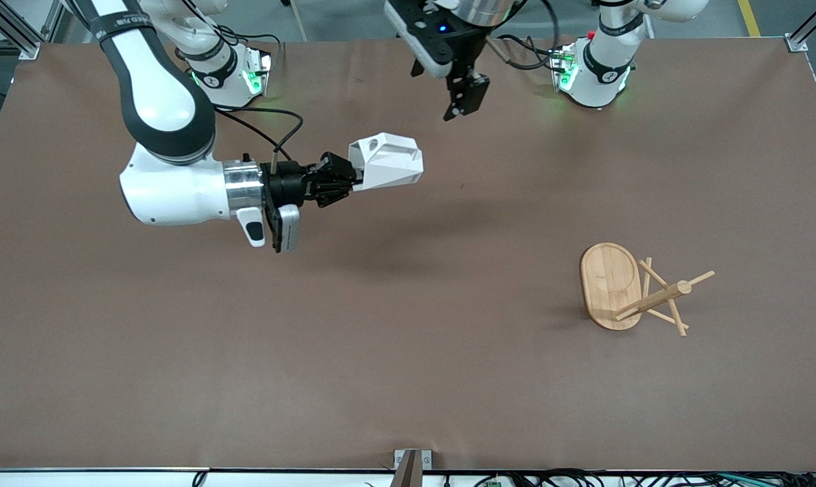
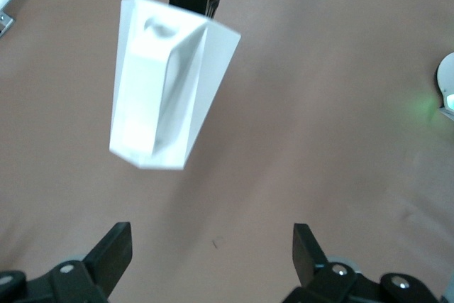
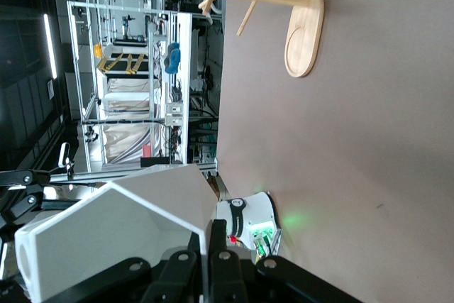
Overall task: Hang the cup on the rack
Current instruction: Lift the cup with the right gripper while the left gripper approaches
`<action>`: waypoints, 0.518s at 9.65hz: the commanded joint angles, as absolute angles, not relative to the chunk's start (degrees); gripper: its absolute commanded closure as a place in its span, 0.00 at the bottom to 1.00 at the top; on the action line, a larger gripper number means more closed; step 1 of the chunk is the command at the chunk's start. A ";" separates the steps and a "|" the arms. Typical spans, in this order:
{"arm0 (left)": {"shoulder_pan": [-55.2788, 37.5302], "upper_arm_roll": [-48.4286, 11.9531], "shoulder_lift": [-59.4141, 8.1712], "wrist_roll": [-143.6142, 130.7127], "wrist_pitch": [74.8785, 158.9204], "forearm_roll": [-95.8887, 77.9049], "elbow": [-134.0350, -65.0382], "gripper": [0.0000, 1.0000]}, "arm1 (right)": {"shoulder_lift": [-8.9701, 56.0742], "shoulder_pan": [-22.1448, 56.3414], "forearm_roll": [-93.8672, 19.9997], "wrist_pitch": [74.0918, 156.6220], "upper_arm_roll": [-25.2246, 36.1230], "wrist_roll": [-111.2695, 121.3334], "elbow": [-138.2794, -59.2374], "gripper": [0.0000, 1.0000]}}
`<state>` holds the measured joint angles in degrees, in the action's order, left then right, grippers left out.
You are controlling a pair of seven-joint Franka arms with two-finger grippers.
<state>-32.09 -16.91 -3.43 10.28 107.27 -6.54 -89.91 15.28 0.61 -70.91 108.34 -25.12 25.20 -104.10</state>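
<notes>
The cup needs to be grabbed next by its closed bottom end (image 1: 410, 165), by my left gripper from my right gripper, so that it can hang on the rack (image 1: 626, 287).
The white faceted cup (image 1: 388, 161) is held in the air over the middle of the table by my right gripper (image 1: 355, 177), which is shut on its rim wall. The cup lies sideways, handle hole upward. It also shows in the right wrist view (image 3: 113, 235) and in the left wrist view (image 2: 169, 97). The bamboo rack (image 1: 626, 287) stands toward the left arm's end of the table, nearer the front camera, with its post and pegs pointing up; it shows in the right wrist view (image 3: 284, 12) too. My left gripper (image 1: 463, 101) hangs open and empty above the table near the bases.
The brown table top (image 1: 408, 352) is bare apart from the rack. The arm bases (image 1: 591, 71) stand along the table's edge farthest from the front camera. A small metal bracket (image 1: 411, 463) sits at the nearest edge.
</notes>
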 commanded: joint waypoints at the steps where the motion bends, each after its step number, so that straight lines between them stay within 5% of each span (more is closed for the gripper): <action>1: -33.66 -16.96 -5.89 11.60 108.81 -3.17 -90.88 0.00 | 15.64 1.49 -71.98 106.27 -25.49 24.34 -103.18 0.98; 5: -33.05 -16.96 -6.68 17.12 110.39 -2.90 -91.32 0.00 | 15.21 1.58 -71.02 102.84 -25.40 24.96 -103.27 0.98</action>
